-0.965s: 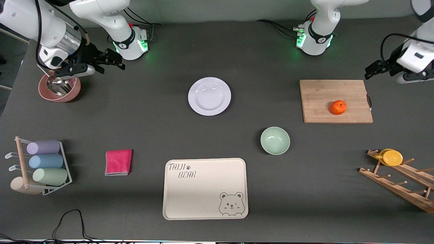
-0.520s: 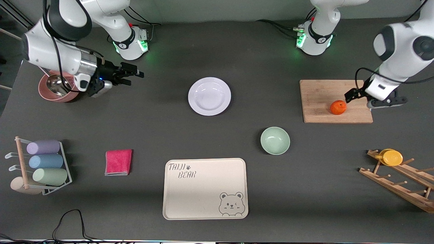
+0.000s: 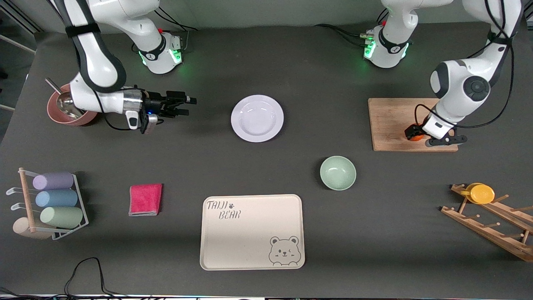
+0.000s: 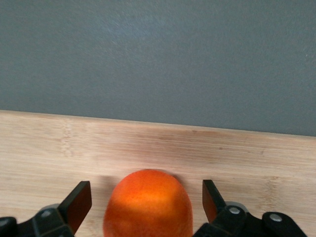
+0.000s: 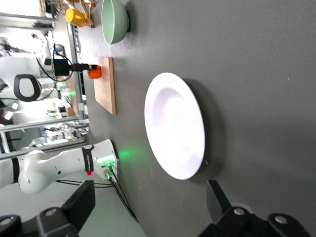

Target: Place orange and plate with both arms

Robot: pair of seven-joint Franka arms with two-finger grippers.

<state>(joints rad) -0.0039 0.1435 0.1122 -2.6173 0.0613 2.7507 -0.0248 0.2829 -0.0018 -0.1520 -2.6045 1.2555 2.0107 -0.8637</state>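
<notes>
My left gripper's fingers are low on either side of the orange (image 4: 147, 207) and closing now would catch the orange, so it is time to close on it.
The orange (image 3: 412, 136) sits on a wooden cutting board (image 3: 391, 121) toward the left arm's end of the table. My left gripper (image 3: 415, 133) is down at it and open. In the left wrist view the orange (image 4: 148, 205) lies between the two fingers (image 4: 78, 203) with a gap on each side. The pale plate (image 3: 257, 118) lies at mid-table. My right gripper (image 3: 188, 106) is open and empty well above the table, pointing at the plate from the right arm's end and apart from it. The right wrist view shows the plate (image 5: 175, 126) ahead of the open gripper (image 5: 148, 197).
A mint-green bowl (image 3: 337, 173) and a cream bear tray (image 3: 252, 231) lie nearer the front camera. A pink cloth (image 3: 145, 199), a cup rack (image 3: 54, 200), a pink bowl with a metal ladle (image 3: 70, 109) and a wooden rack with a yellow cup (image 3: 481, 193) stand at the table's ends.
My left gripper came down onto the board and now straddles the orange. My right gripper moved from the pink bowl toward the plate.
</notes>
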